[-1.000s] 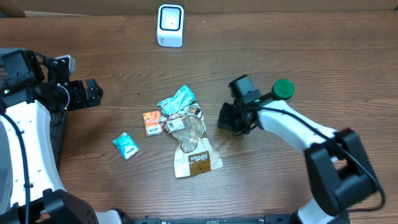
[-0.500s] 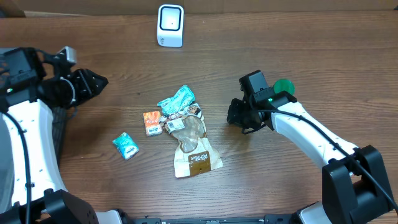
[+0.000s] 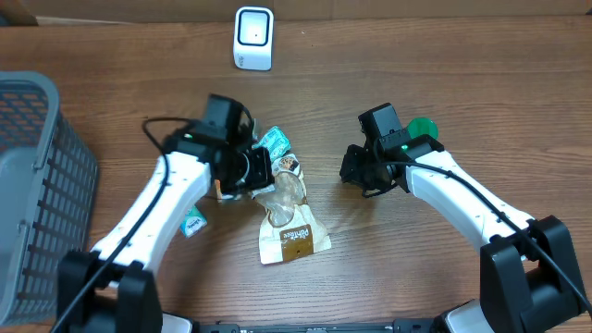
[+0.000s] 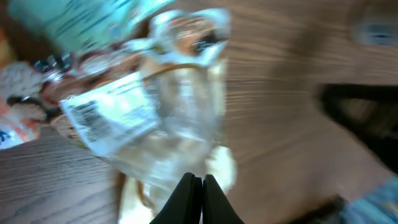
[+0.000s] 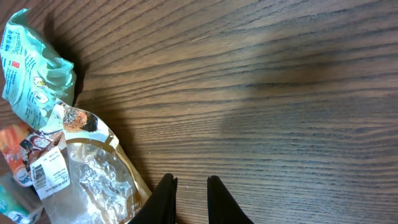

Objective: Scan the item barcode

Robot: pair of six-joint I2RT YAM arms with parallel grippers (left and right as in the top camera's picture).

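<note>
My right gripper grabs the snack bag by its nearest side edge next, which leaves the white barcode label (image 4: 106, 115) uncovered to scan.
A clear-fronted brown snack bag (image 3: 289, 220) lies mid-table, with a white barcode label (image 4: 106, 115) near its top. A teal packet (image 3: 270, 144) and an orange packet (image 3: 225, 183) lie against it. My left gripper (image 3: 257, 172) hovers over the bag's top end. Its fingers (image 4: 196, 182) are shut tip to tip with nothing between them; that view is blurred. My right gripper (image 3: 355, 172) sits right of the bag over bare wood. Its fingers (image 5: 189, 184) stand a little apart, holding nothing. The white scanner (image 3: 253, 37) stands at the far edge.
A grey mesh basket (image 3: 37, 185) fills the left edge. A small teal packet (image 3: 191, 220) lies under the left arm. A green round object (image 3: 423, 128) sits behind the right arm.
My left arm has swung from the far left over the pile, and its gripper has gone from open to shut. The right gripper backed off to the right and parted slightly.
</note>
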